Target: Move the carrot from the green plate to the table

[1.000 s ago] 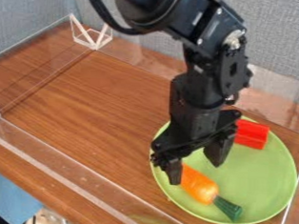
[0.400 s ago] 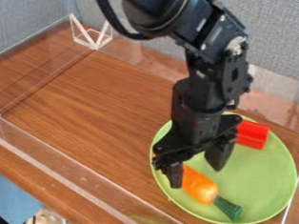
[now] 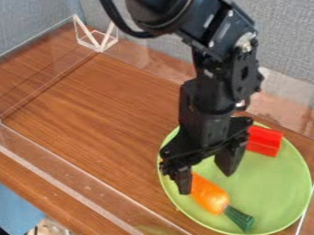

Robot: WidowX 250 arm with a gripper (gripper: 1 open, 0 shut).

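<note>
I will next grab the carrot by its orange body (image 3: 210,196) with my gripper, so that I can move it from the green plate (image 3: 284,187) to the brown table.
The carrot (image 3: 214,199) lies on the green plate (image 3: 284,187) near its front edge, orange body pointing left and dark green stub (image 3: 243,221) toward the right. My gripper (image 3: 205,170) points straight down over the plate's left half, just behind the carrot. It is open, with nothing between its black fingers (image 3: 180,175). The brown wood-grain table (image 3: 94,106) stretches to the left of the plate.
A red block (image 3: 263,142) sits on the plate behind the gripper. Clear acrylic walls (image 3: 61,189) run along the table's edges. A clear acrylic corner bracket (image 3: 93,32) is at the back left corner.
</note>
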